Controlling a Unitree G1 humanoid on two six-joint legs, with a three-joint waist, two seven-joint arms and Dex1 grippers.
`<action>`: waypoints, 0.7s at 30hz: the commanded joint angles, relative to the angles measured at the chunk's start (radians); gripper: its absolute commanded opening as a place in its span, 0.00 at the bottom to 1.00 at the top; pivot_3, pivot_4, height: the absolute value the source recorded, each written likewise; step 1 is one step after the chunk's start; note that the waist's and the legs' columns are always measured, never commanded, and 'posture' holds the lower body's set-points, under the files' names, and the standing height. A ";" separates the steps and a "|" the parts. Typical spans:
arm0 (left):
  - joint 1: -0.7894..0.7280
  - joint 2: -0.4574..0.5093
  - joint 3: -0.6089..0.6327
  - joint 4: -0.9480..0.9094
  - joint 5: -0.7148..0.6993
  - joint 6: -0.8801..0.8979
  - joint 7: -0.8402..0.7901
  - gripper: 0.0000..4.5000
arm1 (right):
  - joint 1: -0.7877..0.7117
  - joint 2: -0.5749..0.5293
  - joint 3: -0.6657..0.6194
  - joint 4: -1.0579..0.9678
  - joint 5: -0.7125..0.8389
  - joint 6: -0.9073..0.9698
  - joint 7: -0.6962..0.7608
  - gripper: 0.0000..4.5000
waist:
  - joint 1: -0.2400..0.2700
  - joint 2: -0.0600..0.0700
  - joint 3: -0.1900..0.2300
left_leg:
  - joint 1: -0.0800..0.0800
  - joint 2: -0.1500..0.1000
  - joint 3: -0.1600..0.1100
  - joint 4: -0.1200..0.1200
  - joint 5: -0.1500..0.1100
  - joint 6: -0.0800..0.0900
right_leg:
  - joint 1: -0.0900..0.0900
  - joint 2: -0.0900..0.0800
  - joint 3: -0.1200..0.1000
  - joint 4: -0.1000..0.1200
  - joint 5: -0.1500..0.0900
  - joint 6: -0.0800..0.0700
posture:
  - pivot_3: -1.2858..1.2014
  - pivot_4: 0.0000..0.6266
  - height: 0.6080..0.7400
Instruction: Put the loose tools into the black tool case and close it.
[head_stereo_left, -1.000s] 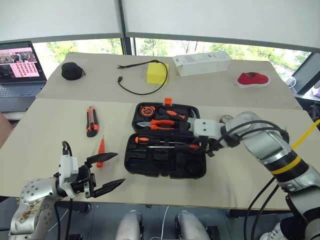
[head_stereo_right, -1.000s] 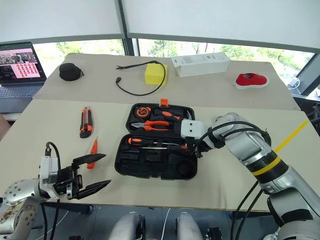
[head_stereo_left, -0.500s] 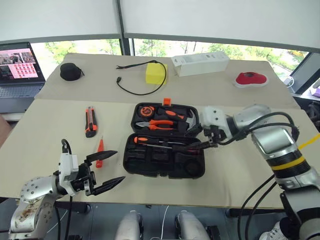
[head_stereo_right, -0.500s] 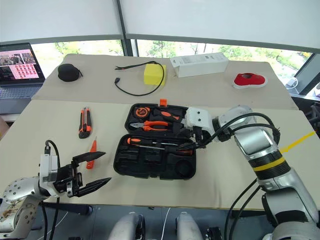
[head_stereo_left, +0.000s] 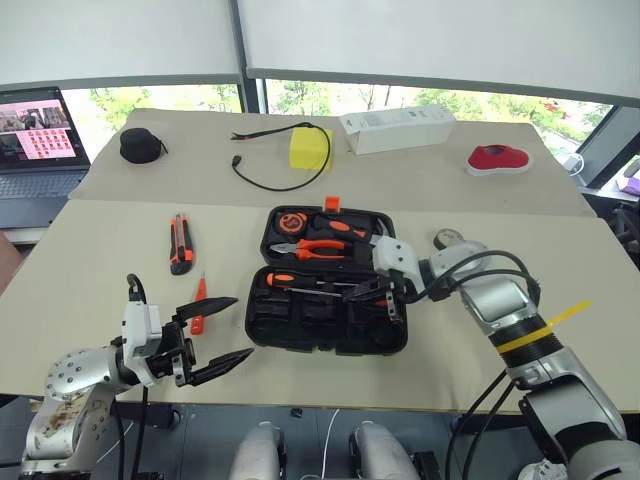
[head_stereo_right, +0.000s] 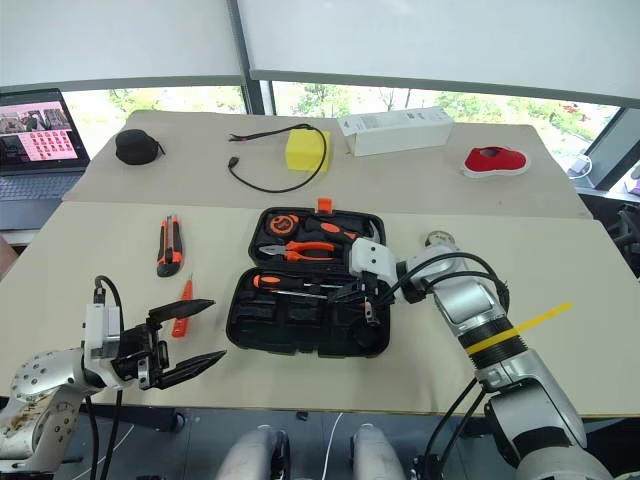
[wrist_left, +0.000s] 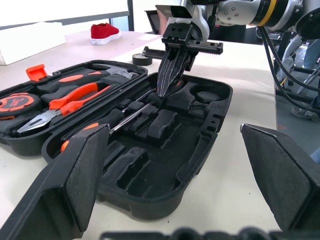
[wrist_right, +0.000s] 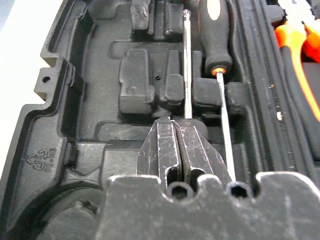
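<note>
The small orange tester screwdriver's thin metal tip (head_stereo_left: 203, 276) lies bare on the tabletop, so my left gripper will pick up the screwdriver by its orange handle next.
The black tool case (head_stereo_left: 300, 335) lies open in the middle of the table. Two orange-and-black screwdrivers (head_stereo_left: 300, 281) lie in its near half. My right gripper (head_stereo_left: 355, 292) is shut, its tips down at one screwdriver's bare shaft (wrist_right: 186, 65), with nothing between the fingers (wrist_left: 167, 70). The utility knife (head_stereo_left: 181, 243) and the small orange tester screwdriver (head_stereo_left: 199, 305) lie on the table left of the case. A small black tape roll (wrist_left: 141, 59) sits just right of the case, behind my right arm. My left gripper (head_stereo_left: 240, 327) hangs open near the table's front left edge.
The case's far half holds pliers (head_stereo_left: 318, 247), a round tape measure (head_stereo_left: 292, 221) and a hammer. At the back are a laptop (head_stereo_left: 35, 140), a black pouch (head_stereo_left: 140, 145), a yellow block (head_stereo_left: 309, 147) with a black cable (head_stereo_left: 262, 178), a white box (head_stereo_left: 400, 128) and a red shoe (head_stereo_left: 503, 158).
My right gripper pulled back to the case's right edge, then swung left and down over the near half while its fingers closed. The left gripper stayed still.
</note>
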 joint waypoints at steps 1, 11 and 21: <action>0.018 0.001 0.011 -0.039 0.004 -0.002 0.021 1.00 | -0.006 0.008 0.011 0.030 -0.039 0.003 -0.020 0.01 | 0.000 0.000 0.000 | 0.000 0.000 0.000 0.000 0.000 0.000 | 0.000 0.000 0.000 0.001 0.000 0.000 | 0.52 0.24 1.00; 0.093 -0.005 0.074 -0.079 -0.028 0.011 0.088 1.00 | 0.023 0.026 -0.168 -0.029 0.129 -0.002 -0.001 0.01 | 0.000 -0.001 0.000 | 0.008 0.001 0.000 0.002 0.000 0.000 | 0.008 0.000 0.000 0.002 0.000 -0.001 | 0.52 0.24 1.00; 0.363 -0.055 0.467 0.014 0.014 0.037 0.328 1.00 | 0.382 -0.053 -0.536 -0.142 0.341 -0.333 0.081 0.69 | 0.000 -0.003 0.000 | 0.008 0.000 -0.002 -0.002 0.000 0.000 | 0.012 -0.001 -0.003 -0.006 -0.001 0.000 | 0.52 0.24 1.00</action>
